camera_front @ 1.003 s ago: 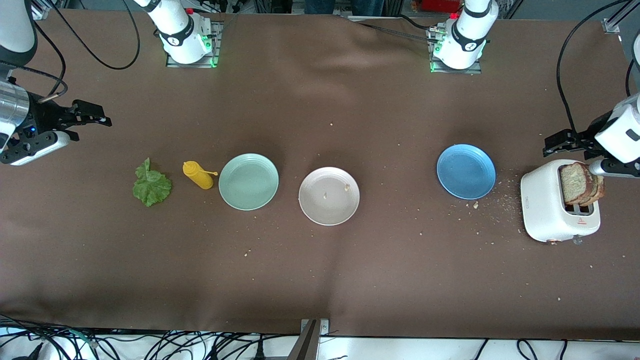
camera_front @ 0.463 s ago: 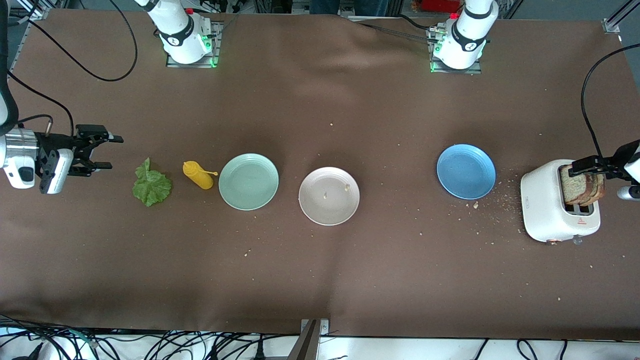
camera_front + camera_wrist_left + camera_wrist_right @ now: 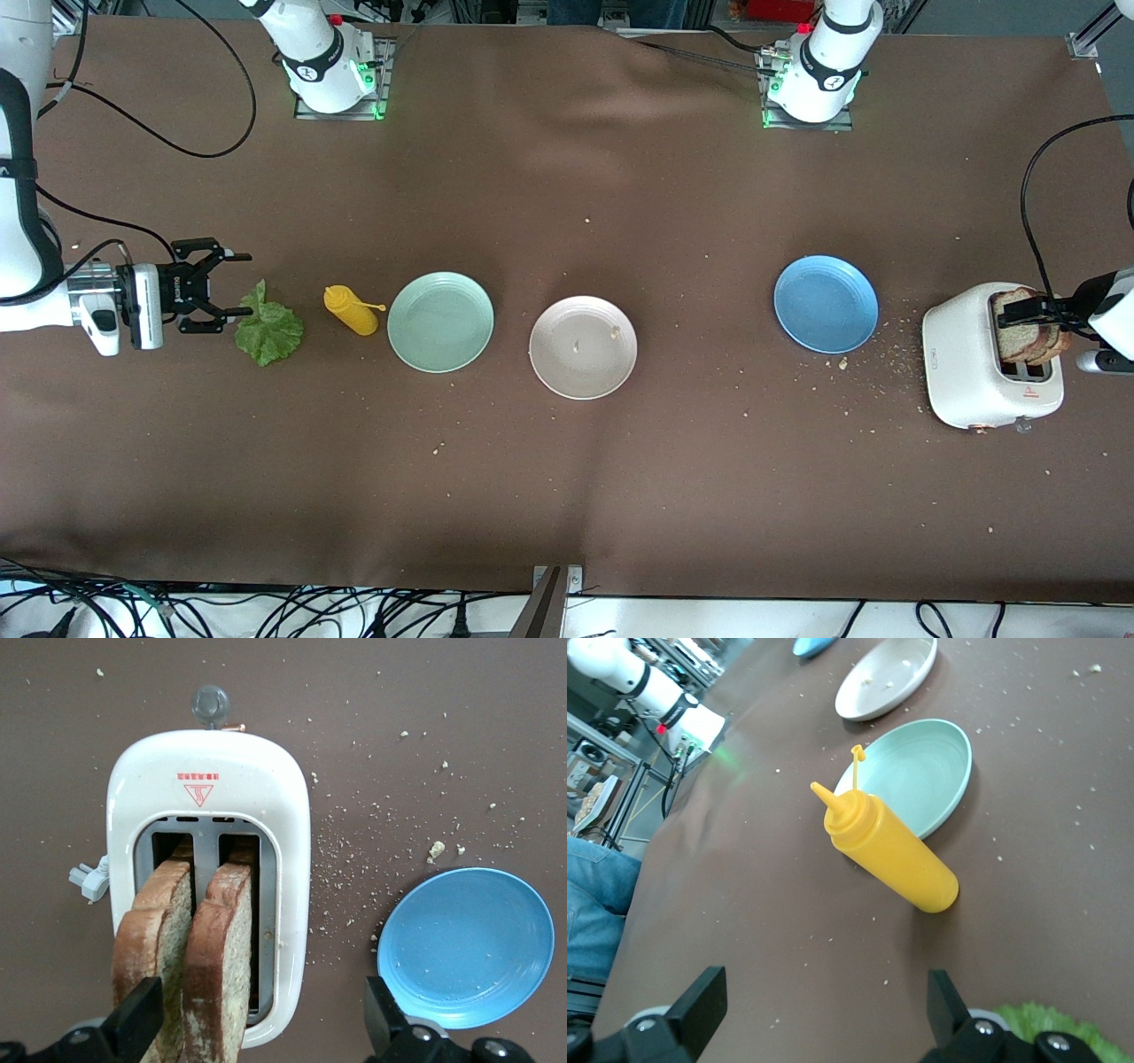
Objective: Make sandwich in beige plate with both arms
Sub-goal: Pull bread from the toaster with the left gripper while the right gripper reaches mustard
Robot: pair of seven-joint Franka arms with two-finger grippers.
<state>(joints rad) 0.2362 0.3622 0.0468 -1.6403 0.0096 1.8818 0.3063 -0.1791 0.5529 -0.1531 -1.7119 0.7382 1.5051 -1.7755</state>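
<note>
My left gripper is to pick up a toast slice next by its crust end outside the slot [image 3: 1018,345], to start the sandwich in the beige plate [image 3: 582,347].
Two brown toast slices [image 3: 1028,341] stand upright in the slots of a white toaster [image 3: 966,363] at the left arm's end. In the left wrist view the slices [image 3: 217,957] rise from the toaster [image 3: 213,788]. My left gripper [image 3: 1032,310] [image 3: 260,1028] hangs open over them, touching nothing. The green lettuce leaf [image 3: 268,330] [image 3: 1050,1028] lies flat at the right arm's end. My right gripper [image 3: 239,284] [image 3: 822,1003] is open and low, just beside the leaf, holding nothing. The beige plate [image 3: 582,347] [image 3: 886,678] sits mid-table with a few crumbs on it.
A yellow mustard bottle [image 3: 352,310] [image 3: 890,850] stands upright between the lettuce and a mint-green plate [image 3: 440,321] [image 3: 921,771]. A blue plate [image 3: 826,303] [image 3: 465,948] sits between the beige plate and the toaster. Crumbs are scattered around the toaster.
My right gripper has swung down and toward the lettuce, now right beside it. My left gripper has moved over the toast in the toaster. Both stayed open.
</note>
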